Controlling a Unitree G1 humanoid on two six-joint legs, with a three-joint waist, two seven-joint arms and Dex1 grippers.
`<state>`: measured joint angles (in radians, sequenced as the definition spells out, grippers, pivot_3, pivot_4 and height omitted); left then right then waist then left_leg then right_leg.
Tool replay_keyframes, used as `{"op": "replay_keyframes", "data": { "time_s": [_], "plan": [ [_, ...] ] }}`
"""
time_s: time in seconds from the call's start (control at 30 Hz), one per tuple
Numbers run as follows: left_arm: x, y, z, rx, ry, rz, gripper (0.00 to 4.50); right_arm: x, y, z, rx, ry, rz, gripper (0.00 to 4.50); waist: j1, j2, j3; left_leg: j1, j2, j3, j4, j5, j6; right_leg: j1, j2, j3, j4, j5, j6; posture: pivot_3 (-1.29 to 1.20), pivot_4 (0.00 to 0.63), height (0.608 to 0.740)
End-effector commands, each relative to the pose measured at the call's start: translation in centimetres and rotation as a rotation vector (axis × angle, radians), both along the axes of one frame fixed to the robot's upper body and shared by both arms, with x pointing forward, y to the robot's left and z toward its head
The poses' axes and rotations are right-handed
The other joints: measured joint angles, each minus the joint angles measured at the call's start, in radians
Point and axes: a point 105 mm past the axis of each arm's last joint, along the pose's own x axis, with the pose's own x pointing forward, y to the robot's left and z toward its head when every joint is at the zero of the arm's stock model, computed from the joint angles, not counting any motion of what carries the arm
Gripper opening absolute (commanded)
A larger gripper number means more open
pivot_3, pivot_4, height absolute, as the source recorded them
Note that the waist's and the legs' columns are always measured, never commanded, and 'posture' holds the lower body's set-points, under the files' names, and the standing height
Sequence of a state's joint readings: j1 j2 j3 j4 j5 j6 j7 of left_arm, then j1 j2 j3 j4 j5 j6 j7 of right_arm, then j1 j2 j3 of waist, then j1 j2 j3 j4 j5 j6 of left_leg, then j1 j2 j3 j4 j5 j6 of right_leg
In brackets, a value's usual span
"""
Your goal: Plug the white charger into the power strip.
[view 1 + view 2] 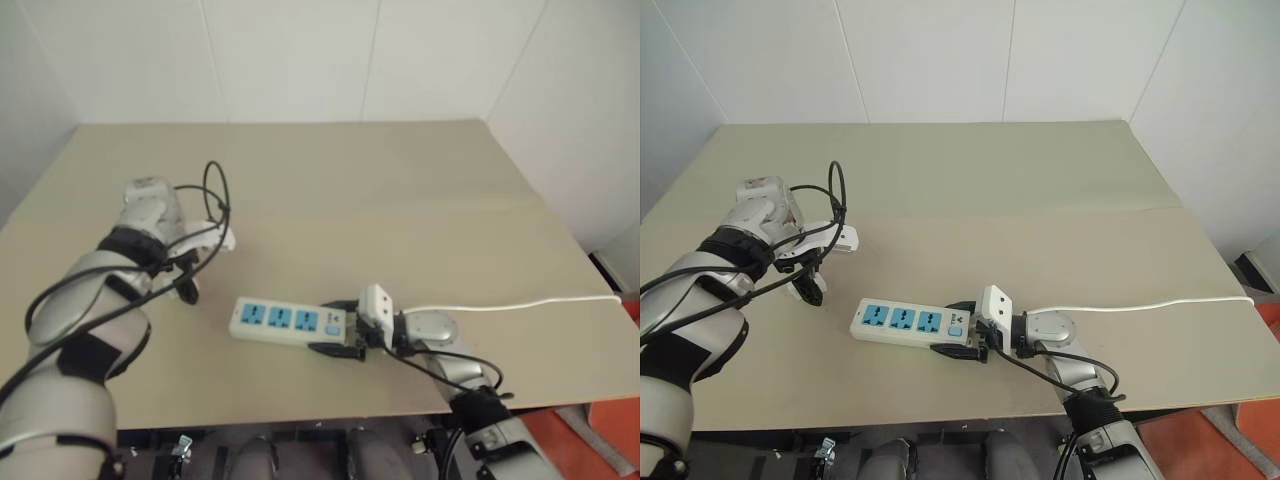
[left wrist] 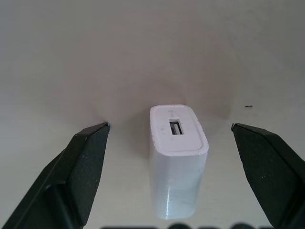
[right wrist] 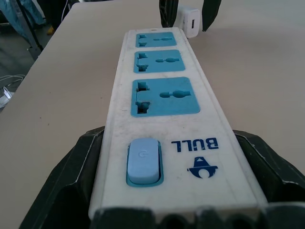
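Note:
My left gripper should close on the white charger now, because my fingers reach down on both sides of the charger and would hold it.
The white charger (image 2: pixel 178 157) lies on its side on the tan table, its USB port facing the power strip. My left gripper (image 2: pixel 170 126) points down over it, open, one black finger (image 2: pixel 88 167) on each side with wide gaps and no contact. In the head views this gripper (image 1: pixel 188 285) hangs just left of the power strip (image 1: pixel 280 321). The strip lies flat with its three blue sockets facing up. My right gripper (image 1: pixel 338 336) is shut on the strip's switch end, a finger against each long side. The right wrist view looks along the strip (image 3: pixel 162 95) to the charger (image 3: pixel 190 21) beyond its far end.
The strip's thin white cord (image 1: pixel 520 304) runs right across the table to its right edge. The table's (image 1: pixel 400 200) front edge lies just below the strip. White walls stand behind and to the right. Loose black cables (image 1: pixel 215 190) loop off my left wrist.

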<state>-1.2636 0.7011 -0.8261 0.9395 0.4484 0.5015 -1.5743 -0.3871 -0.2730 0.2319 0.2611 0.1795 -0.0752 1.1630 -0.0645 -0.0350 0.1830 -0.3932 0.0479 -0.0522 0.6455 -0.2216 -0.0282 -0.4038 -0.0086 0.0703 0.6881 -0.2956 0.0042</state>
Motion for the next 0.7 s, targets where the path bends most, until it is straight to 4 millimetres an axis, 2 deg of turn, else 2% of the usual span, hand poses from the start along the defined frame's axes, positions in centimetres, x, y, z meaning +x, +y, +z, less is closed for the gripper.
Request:
{"op": "replay_keyframes", "data": {
  "time_s": [0.03, 0.17, 0.43, 0.47, 0.6, 0.7],
  "plan": [
    [0.2, -0.3, 0.1, -0.006, -0.014, -0.010, 4.50, -0.5, 0.2, -0.7, -0.005, 0.037, 0.011, 3.45, 0.000, 0.000, 0.000, 0.000, 0.000, 0.000, 0.000, 0.000, 0.000, 0.000, 0.000, 0.000, 0.000, 0.000, 0.000, 0.00, 0.150, 0.740],
    [0.3, -0.5, -0.4, -0.011, -0.022, -0.021, 3.63, -0.6, 0.2, -0.7, -0.004, 0.038, 0.009, 3.45, 0.001, 0.000, 0.000, 0.001, 0.000, 0.000, 0.000, 0.000, 0.000, 0.001, 0.000, 0.000, 0.000, 0.000, 0.000, 0.00, 0.150, 0.740],
    [0.2, -0.8, -0.4, -0.029, -0.018, -0.032, 1.20, -0.7, 0.1, -0.7, -0.004, 0.041, 0.003, 3.45, 0.001, 0.000, 0.000, 0.001, 0.000, 0.000, 0.000, 0.000, 0.000, 0.001, -0.001, 0.000, 0.000, 0.000, 0.000, 0.00, 0.150, 0.740],
    [0.1, -0.8, -0.4, -0.031, -0.014, -0.036, 1.01, -0.6, 0.1, -0.7, -0.003, 0.041, 0.002, 3.45, 0.001, 0.000, 0.000, 0.001, 0.000, 0.000, 0.000, 0.000, 0.000, 0.001, -0.001, 0.000, 0.000, 0.000, 0.000, 0.00, 0.150, 0.740],
    [0.6, -0.9, 0.7, -0.038, -0.070, -0.078, 1.02, -0.5, 0.1, -0.6, -0.003, 0.037, -0.001, 3.45, 0.002, 0.000, 0.000, 0.001, 0.000, 0.000, 0.000, 0.000, 0.000, 0.001, -0.001, 0.000, 0.000, 0.000, 0.000, 0.00, 0.150, 0.740],
    [2.0, -2.8, 4.0, -0.178, -0.210, -0.118, 1.02, -0.4, 0.1, -0.6, -0.002, 0.037, -0.001, 3.45, 0.003, 0.000, 0.000, 0.001, 0.000, 0.000, 0.000, 0.000, 0.000, 0.001, -0.001, 0.000, 0.001, 0.000, 0.000, 0.00, 0.150, 0.740]
  ]
}}
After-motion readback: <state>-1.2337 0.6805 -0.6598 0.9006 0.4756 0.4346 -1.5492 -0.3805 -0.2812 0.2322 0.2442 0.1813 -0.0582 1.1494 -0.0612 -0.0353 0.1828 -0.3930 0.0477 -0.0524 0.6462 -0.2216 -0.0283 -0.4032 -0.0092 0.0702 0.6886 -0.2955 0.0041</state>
